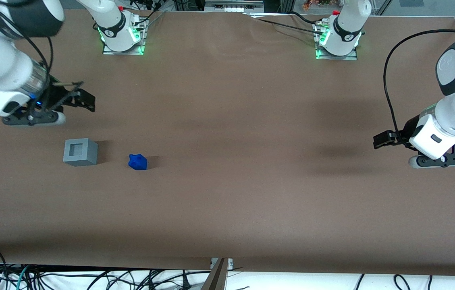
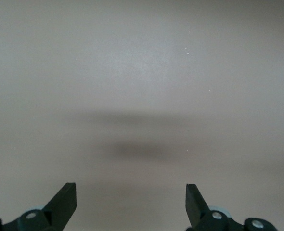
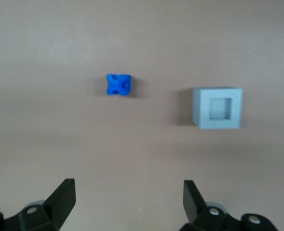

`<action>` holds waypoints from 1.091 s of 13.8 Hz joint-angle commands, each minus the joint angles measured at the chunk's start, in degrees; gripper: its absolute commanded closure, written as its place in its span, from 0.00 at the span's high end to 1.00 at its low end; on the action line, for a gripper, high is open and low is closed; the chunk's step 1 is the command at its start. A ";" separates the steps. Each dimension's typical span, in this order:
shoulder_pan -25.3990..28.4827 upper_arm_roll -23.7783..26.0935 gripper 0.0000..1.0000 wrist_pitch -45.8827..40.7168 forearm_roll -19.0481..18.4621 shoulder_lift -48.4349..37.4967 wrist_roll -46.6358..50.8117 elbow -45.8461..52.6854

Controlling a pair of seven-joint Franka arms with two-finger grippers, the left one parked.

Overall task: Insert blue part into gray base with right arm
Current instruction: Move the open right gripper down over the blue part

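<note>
My right gripper is to pick up the blue part by its body (image 1: 137, 162) next, to fit it into the gray base's hole (image 1: 75, 149).
The gray base (image 1: 80, 152) is a light-gray cube that stands on the brown table with its square recess facing up. The blue part (image 1: 138, 162) lies on the table beside it, a short gap away toward the parked arm's end. My right gripper (image 1: 85, 100) hangs above the table, farther from the front camera than the base, open and empty. In the right wrist view the gripper (image 3: 128, 192) has its jaws wide apart. The blue part (image 3: 118, 84) and the gray base (image 3: 217, 108) lie ahead of it, untouched, and the recess is empty.
The brown table (image 1: 227, 201) stretches wide toward the parked arm's end. Two arm bases with green lights (image 1: 122, 36) (image 1: 338, 38) stand at the table's edge farthest from the front camera. Loose cables (image 1: 90, 278) lie below the near edge.
</note>
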 commanded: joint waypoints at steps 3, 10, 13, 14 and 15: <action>2.00 -0.15 0.99 20.01 0.31 6.73 3.93 -10.59; 3.32 -0.15 0.99 38.76 0.31 18.25 8.33 -14.21; 4.11 -0.24 0.98 42.27 0.31 20.71 8.33 -13.59; 4.11 -0.24 0.97 42.72 0.31 21.51 8.33 -13.15; 4.11 -0.24 0.95 42.72 0.31 21.95 8.33 -12.45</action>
